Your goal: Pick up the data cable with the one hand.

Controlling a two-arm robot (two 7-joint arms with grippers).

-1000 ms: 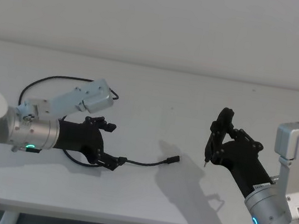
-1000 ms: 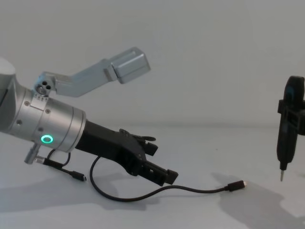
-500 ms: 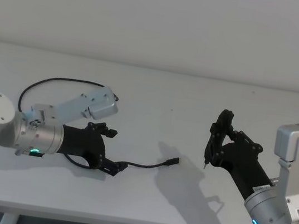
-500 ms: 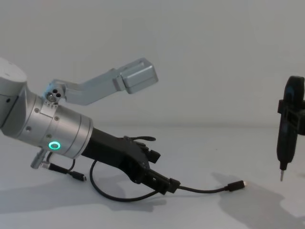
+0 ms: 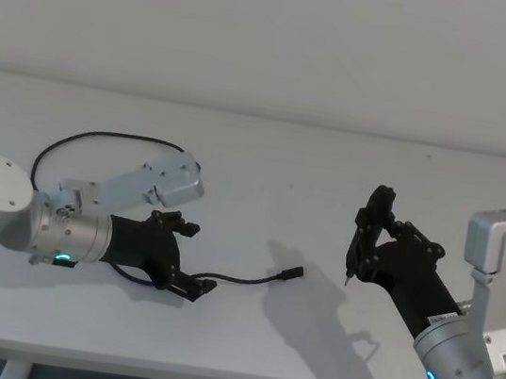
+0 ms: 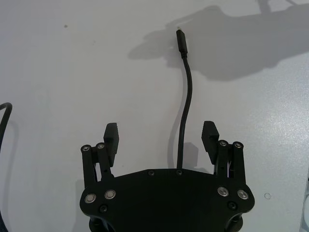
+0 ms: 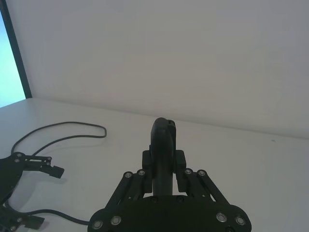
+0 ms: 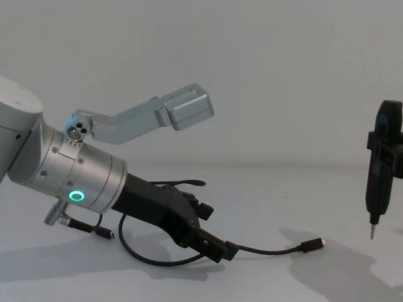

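Next, my left gripper grabs the data cable by the cord a short way behind that plug (image 8: 242, 249), and the data cable's silver-tipped plug (image 8: 312, 245) stays free.
The data cable (image 5: 238, 278) is a thin black cord lying on the white table (image 5: 268, 154). Its silver-tipped plug (image 8: 313, 245) points toward the right, and the rest curves back in a wide loop (image 5: 99, 135) behind my left arm. My left gripper (image 5: 193, 257) is low over the table and open. In the left wrist view the data cable (image 6: 183, 116) runs between the two fingers (image 6: 112, 136), closer to one of them and touching neither. My right gripper (image 5: 366, 230) hangs above the table at the right, shut on a black pointed tool (image 8: 374, 189).
The cable's other plug (image 8: 104, 233) lies under my left wrist. Bare white tabletop stretches between the two arms and toward the back wall. The table's front edge (image 5: 207, 370) runs just below my left arm.
My left gripper has dropped lower and slid forward along the cable, so its open fingers now sit on either side of it. The right arm has not moved.
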